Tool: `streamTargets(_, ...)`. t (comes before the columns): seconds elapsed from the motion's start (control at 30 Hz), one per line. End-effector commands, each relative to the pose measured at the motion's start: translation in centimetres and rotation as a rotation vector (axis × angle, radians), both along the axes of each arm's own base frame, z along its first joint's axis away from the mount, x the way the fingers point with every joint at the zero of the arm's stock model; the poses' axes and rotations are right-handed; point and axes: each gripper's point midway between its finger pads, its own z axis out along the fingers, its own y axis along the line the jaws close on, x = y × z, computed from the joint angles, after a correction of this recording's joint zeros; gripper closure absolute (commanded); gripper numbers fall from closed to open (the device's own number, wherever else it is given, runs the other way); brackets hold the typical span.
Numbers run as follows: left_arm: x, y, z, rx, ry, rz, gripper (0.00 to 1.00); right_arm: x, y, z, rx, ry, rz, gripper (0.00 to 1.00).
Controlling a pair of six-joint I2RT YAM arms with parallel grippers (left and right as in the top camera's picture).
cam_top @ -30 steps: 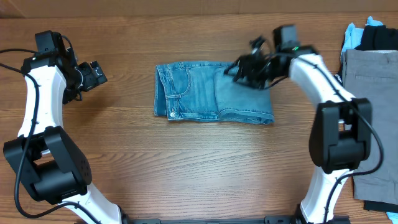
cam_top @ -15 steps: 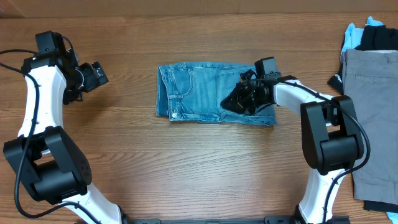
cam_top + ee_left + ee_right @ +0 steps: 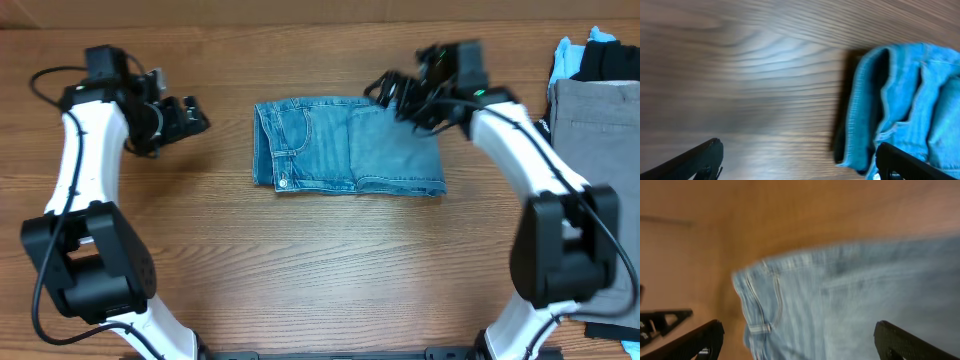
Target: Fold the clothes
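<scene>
My left gripper next needs to grab the light-blue denim jeans [image 3: 345, 148] by the folded waist edge and pick them up, to fold the waist end over the rest.
The light-blue denim jeans [image 3: 345, 148] lie folded into a compact rectangle in the middle of the table, waist end to the left. My right gripper [image 3: 388, 90] hovers over their far right edge, open and holding nothing. In the right wrist view the denim [image 3: 865, 295] fills the space below my spread fingers [image 3: 702, 337], blurred by motion. My left gripper [image 3: 196, 118] is open, off to the left of the jeans and apart from them. In the left wrist view the folded waist edge [image 3: 900, 100] shows ahead of the right fingertip [image 3: 900, 160].
Grey trousers [image 3: 600, 160] lie along the table's right edge. At their far end sit a black garment [image 3: 612, 60] and a sky-blue one [image 3: 568, 58]. Bare wood tabletop [image 3: 320, 270] surrounds the jeans.
My right gripper has lifted off the jeans' right half, moved back to their far edge and opened. My left arm has swung rightwards, closer to the jeans.
</scene>
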Motion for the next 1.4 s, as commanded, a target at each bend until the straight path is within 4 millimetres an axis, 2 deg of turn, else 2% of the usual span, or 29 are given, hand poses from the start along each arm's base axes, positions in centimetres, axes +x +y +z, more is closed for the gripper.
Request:
streamTargets(0.0,0.1,-4.1,-0.4,-0.033,-0.038,-0.127,0.0,1.7,-4.5,4.0,-0.127,-0.093,-0.115,0.0)
streamTargets(0.13,0.9,-7.1,-1.9,-0.004,-0.088,-0.195,0.0,1.1,-7.1,3.5,-0.124,-0.025,-0.157,0.0)
streamTargets(0.23,1.0,-7.6,-3.3,0.024,-0.083,-0.187,0.0,0.0,-8.3,2.5,-0.142,0.036,-0.164,0.0)
streamTargets(0.4,1.4,-8.0,-6.8,0.011,-0.04,-0.214,0.0,-1.2,-9.3,1.4,-0.189,0.09,-0.167,0.0)
streamTargets(0.53,1.4,-10.3,-9.6,-0.115,-0.033,-0.31,0.0,-1.3,-9.5,1.3,-0.198,0.097,-0.17,0.0)
streamTargets(0.7,0.9,-12.5,-10.7,-0.248,-0.034,-0.378,0.0,-1.4,-9.5,1.2,-0.201,0.102,-0.17,0.0)
streamTargets(0.8,0.6,-12.9,-11.5,-0.257,-0.016,-0.384,0.0,-1.4,-9.5,1.2,-0.201,0.103,-0.17,0.0)
streamTargets(1.13,-0.1,-15.9,-12.3,-0.278,0.001,-0.444,0.0,-1.7,-9.5,0.9,-0.202,0.119,-0.168,0.0)
streamTargets(1.3,0.6,-16.2,-12.5,-0.247,-0.014,-0.422,0.0,-2.0,-9.9,0.6,-0.223,0.137,-0.18,0.0)
streamTargets(1.33,0.8,-16.0,-12.6,-0.237,-0.011,-0.402,0.01,-2.1,-9.9,0.5,-0.224,0.138,-0.181,0.0)
streamTargets(1.37,1.1,-15.8,-12.7,-0.225,-0.01,-0.382,0.2,-2.1,-9.9,0.4,-0.224,0.142,-0.18,0.0)
